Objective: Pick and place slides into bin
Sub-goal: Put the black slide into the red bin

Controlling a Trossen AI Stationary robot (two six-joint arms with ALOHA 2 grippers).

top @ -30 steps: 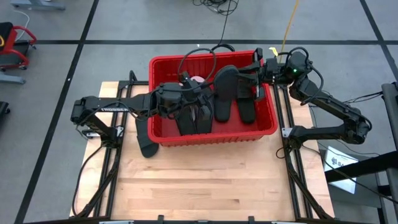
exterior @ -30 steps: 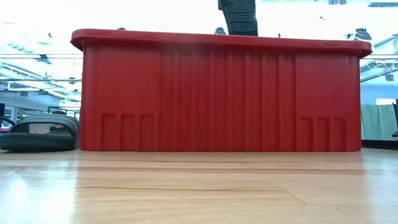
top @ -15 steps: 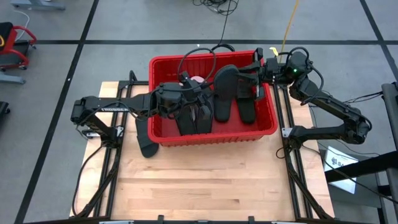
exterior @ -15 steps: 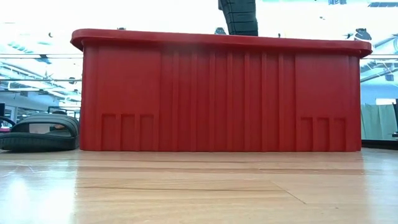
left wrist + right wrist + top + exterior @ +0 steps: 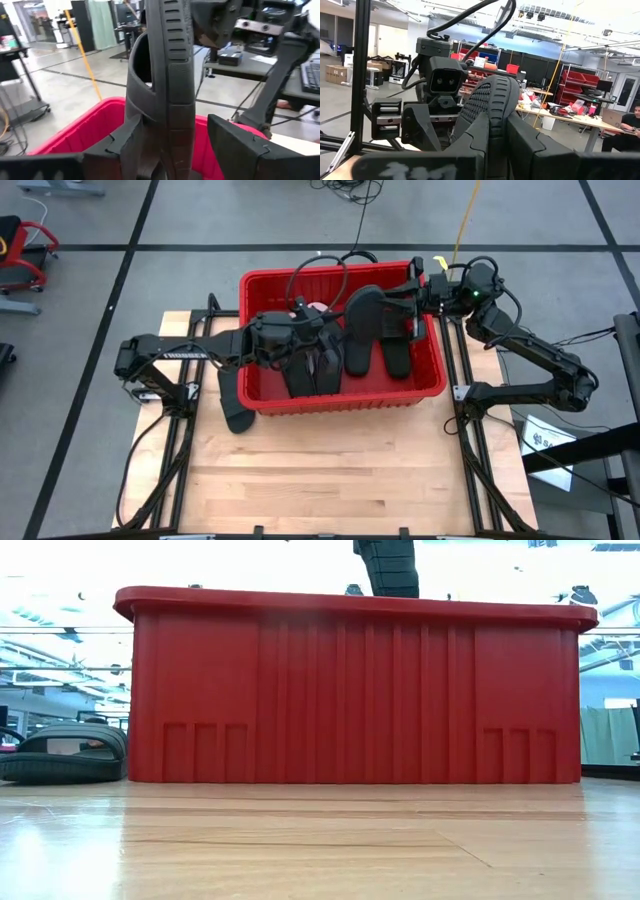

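Note:
My left gripper grabs the black slide by its sole (image 5: 172, 135) beside the strap next, to take the slide from my right gripper and bring it over the table.
A black wide-strap slide (image 5: 362, 328) stands on end over the red bin (image 5: 262, 402), its top above the rim in the low view (image 5: 388, 568). My right gripper (image 5: 405, 308) comes in over the bin's right wall and is shut on this slide (image 5: 492, 100). My left gripper (image 5: 325, 345) reaches in from the left and is open. Its fingers (image 5: 120, 147) stand on either side of the same slide (image 5: 172, 90), with a gap on one side. Other black slides (image 5: 310, 372) and a pair of black flip-flops with pink ends (image 5: 312, 308) lie in the bin. My right gripper pinches the black slide across its sole (image 5: 490, 117) between its two fingers, coming level from the table's right. The treaded sole faces the camera. The slide stands upright, lifted clear above the bin's floor. Which end it has is hidden by the fingers.
Another black slide (image 5: 235, 408) lies on the wooden table just left of the bin, also in the low view (image 5: 65, 755). A further black slide (image 5: 398, 350) lies in the bin's right part. The table's near half (image 5: 330, 470) is bare wood.
The upright slide's top has tipped a little toward the table's right. Both arms have otherwise stayed where they were.

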